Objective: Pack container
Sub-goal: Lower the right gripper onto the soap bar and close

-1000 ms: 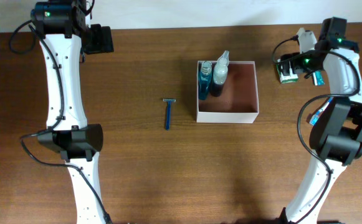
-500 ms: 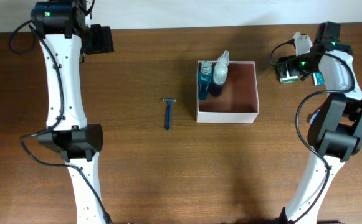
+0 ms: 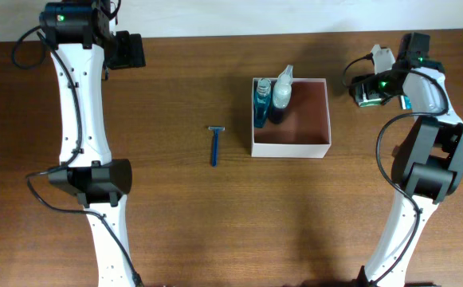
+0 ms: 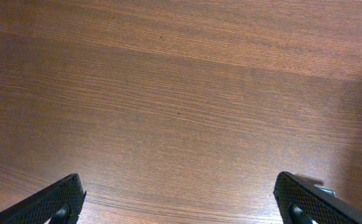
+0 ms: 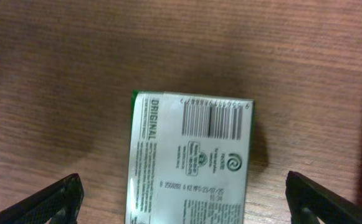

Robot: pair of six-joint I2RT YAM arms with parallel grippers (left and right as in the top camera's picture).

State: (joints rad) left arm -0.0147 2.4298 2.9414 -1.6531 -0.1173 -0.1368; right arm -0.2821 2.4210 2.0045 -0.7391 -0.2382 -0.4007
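I will grab the carton (image 3: 367, 96) next with my right gripper by its opposite long sides, because my open fingers are already lined up on either side of it.
The container (image 3: 323, 119) is a square white-walled box with a pinkish-tan inside, at the table's middle right. A blue bottle and a clear one stand in its far left corner. A blue razor (image 3: 213, 146) lies on the table to its left. A small green-and-white carton (image 3: 367, 96) lies at the far right; in the right wrist view the carton (image 5: 190, 162) lies flat between my fingers. My right gripper (image 5: 187, 202) is open above it, fingers apart on both sides. My left gripper (image 4: 181, 202) is open and empty over bare wood at the far left.
A blue object (image 3: 406, 100) lies beside the carton under the right arm. A small blue item (image 3: 404, 147) shows by the right arm's lower link. The table's far edge (image 3: 231, 35) runs close behind both grippers.
My right gripper has moved down toward the carton. The left arm, container and razor have not moved.
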